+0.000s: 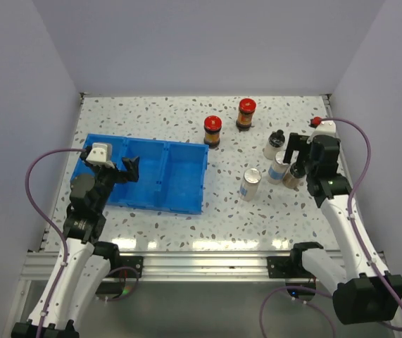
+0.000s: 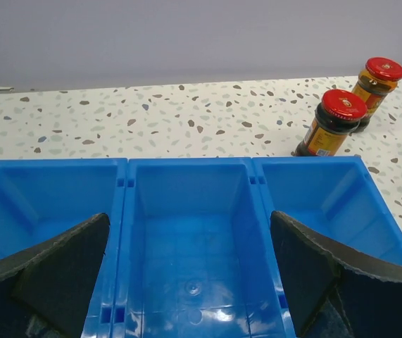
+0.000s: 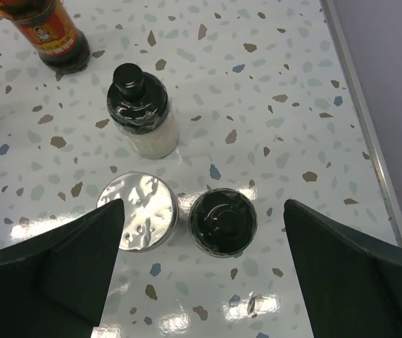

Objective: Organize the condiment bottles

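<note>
The dark jar nearer the tray needs its base free to stand in a section of the tray. My left gripper will next grab the jar by its red lid (image 1: 212, 123) (image 2: 344, 104).
Two dark jars with red lids (image 1: 212, 131) (image 1: 246, 113) stand right of the blue tray (image 1: 160, 206); the left wrist view shows them (image 2: 334, 121) (image 2: 375, 82) beyond its far rim (image 2: 186, 163). A silver-topped shaker (image 1: 250, 184) stands alone. Under my open right gripper (image 1: 293, 159) (image 3: 203, 202) stand another shaker (image 3: 139, 210) and a black-capped bottle (image 3: 222, 220), both between the fingers and untouched. A second black-capped bottle (image 3: 141, 111) (image 1: 275, 144) stands just beyond. My open left gripper (image 1: 130, 171) (image 2: 189, 215) hovers over the tray's middle compartment, holding nothing.
All three tray compartments show nothing inside. The table's right edge (image 3: 359, 105) runs close to the bottle cluster. White walls close in the table on three sides. Purple cables loop off both arms.
</note>
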`<state>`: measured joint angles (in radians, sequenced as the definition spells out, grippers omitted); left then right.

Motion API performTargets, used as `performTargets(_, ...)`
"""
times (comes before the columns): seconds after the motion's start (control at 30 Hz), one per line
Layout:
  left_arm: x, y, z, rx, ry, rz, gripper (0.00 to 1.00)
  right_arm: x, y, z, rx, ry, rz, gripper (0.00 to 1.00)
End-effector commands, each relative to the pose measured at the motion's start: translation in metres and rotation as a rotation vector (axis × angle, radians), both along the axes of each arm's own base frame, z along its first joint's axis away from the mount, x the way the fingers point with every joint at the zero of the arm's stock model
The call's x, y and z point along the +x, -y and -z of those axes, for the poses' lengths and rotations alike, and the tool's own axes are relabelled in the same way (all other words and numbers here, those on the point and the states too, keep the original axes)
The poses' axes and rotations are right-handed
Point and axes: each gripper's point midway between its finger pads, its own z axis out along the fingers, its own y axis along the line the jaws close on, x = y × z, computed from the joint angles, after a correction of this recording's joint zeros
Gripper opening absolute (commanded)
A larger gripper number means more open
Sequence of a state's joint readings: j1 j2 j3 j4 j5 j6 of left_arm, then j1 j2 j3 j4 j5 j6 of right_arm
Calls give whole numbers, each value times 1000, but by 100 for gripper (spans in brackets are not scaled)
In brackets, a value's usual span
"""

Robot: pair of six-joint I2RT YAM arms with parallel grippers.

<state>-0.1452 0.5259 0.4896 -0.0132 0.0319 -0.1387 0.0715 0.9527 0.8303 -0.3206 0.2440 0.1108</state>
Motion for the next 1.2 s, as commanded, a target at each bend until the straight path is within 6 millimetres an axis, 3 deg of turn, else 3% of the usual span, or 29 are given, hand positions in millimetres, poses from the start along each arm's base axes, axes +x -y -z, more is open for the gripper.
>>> performTargets(0.0, 2, 8, -32, -46, 85, 38, 100, 8, -4, -37, 13, 131, -21, 99)
performTargets(0.07, 3, 16, -32, -69, 76, 79, 100, 8, -13, -41, -29, 147, -117, 99)
performTargets(0.13, 7, 33, -35, -114, 27, 155, 100, 4, -40, -44, -75, 157, -328, 99)
performTargets(0.17, 9, 38, -36, -129, 5, 181, 100, -1, -52, -38, -100, 146, -431, 98)
performTargets(0.2, 14, 48, -29, -139, -50, 229, 100, -15, -85, -42, -96, 183, -656, 98)
performTargets(0.23, 17, 54, -47, -166, -45, 250, 100, -22, -92, -38, -195, 197, -778, 99)
performTargets(0.27, 18, 61, -43, -174, -97, 287, 100, -30, -98, -27, -194, 183, -833, 99)
performTargets(0.3, 26, 66, -35, -181, -150, 302, 100, -33, -98, -26, -194, 189, -833, 99)
performTargets(0.37, 36, 76, -60, -198, -148, 328, 100, -38, -95, -19, -217, 146, -843, 99)
performTargets(0.4, 44, 90, -46, -193, -220, 353, 100, -37, -94, -15, -218, 122, -838, 98)
performTargets(0.43, 51, 99, -68, -185, -196, 367, 100, -36, -92, -13, -221, 105, -839, 99)
performTargets(0.47, 60, 102, -68, -169, -209, 331, 100, -40, -94, -13, -219, 77, -864, 99)
performTargets(0.5, 69, 126, -53, -137, -272, 359, 100, -41, -96, -13, -215, 61, -883, 99)
performTargets(0.57, 79, 149, -64, -88, -285, 348, 100, -41, -99, -11, -177, 27, -890, 99)
performTargets(0.6, 91, 159, -40, -59, -363, 336, 100, -42, -100, -9, -172, 15, -894, 99)
performTargets(0.63, 99, 168, -53, -56, -346, 336, 99, -42, -100, -7, -169, 9, -898, 99)
performTargets(0.67, 102, 180, -49, -31, -361, 328, 99, -42, -99, -8, -174, 11, -891, 99)
performTargets(0.7, 112, 189, -21, 17, -438, 315, 99, -42, -98, -8, -176, 13, -884, 98)
performTargets(0.73, 121, 197, -34, 24, -420, 308, 99, -41, -97, -8, -180, 15, -879, 99)
performTargets(0.77, 124, 206, -28, 58, -432, 284, 99, -40, -94, -8, -188, 15, -863, 99)
performTargets(0.8, 131, 214, 1, 107, -505, 269, 99, -40, -94, -8, -189, 13, -860, 99)
performTargets(0.83, 140, 223, -12, 109, -481, 265, 99, -40, -93, -10, -190, 16, -854, 99)
performTargets(0.87, 146, 227, -7, 135, -490, 241, 99, -39, -92, -9, -190, 15, -850, 99)
performTargets(0.9, 153, 233, 20, 185, -547, 229, 99, -39, -92, -10, -190, 17, -847, 99)
performTargets(0.93, 163, 238, 10, 180, -524, 223, 98, -39, -92, -9, -189, 16, -849, 99)
performTargets(1.0, 175, 243, 35, 224, -568, 203, 98, -40, -92, -11, -191, 22, -848, 98)
performTargets(1.03, 183, 248, 26, 216, -546, 204, 97, -40, -93, -10, -190, 22, -851, 99)
performTargets(1.1, 191, 253, 47, 245, -581, 196, 97, -40, -92, -11, -192, 24, -850, 99)
performTargets(1.17, 201, 260, 40, 236, -564, 199, 97, -39, -92, -11, -194, 25, -849, 99)
